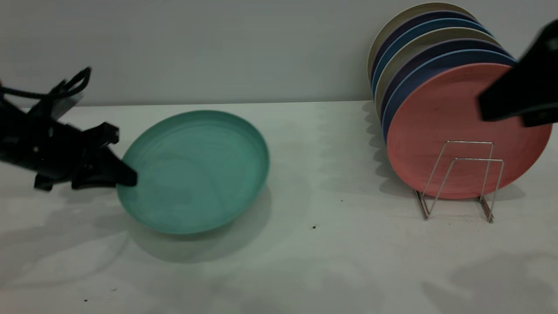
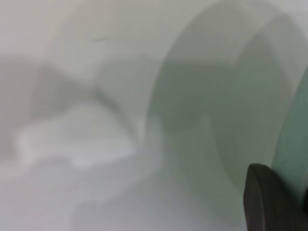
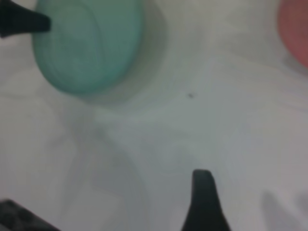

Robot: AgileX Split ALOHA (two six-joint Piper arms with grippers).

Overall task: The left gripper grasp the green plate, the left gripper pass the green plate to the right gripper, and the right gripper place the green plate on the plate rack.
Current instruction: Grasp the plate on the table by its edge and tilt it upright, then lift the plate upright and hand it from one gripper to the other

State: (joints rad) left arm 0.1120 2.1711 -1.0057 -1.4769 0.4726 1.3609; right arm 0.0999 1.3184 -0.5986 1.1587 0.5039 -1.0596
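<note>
Next, my right gripper grabs the green plate by its free rim (image 1: 263, 170), opposite the held part, to place it on the plate rack (image 1: 457, 181).
The green plate (image 1: 196, 170) is near the table's left, tilted with its inside facing the exterior camera, a shadow under it. My left gripper (image 1: 127, 177) is shut on the plate's left rim. In the left wrist view one black finger (image 2: 269, 202) lies against the green rim (image 2: 294, 139). My right gripper (image 1: 518, 98) hangs high at the far right, in front of the racked plates, open and empty. Its wrist view shows both fingers (image 3: 204, 202) over bare table and the green plate (image 3: 89, 43) far off. The wire plate rack (image 1: 457, 181) stands at the right.
A salmon-pink plate (image 1: 444, 126) stands at the front of the rack, with several dark blue and beige plates (image 1: 418, 48) upright behind it. The two front wire loops hold no plate. White table (image 1: 331, 196) lies between the green plate and the rack.
</note>
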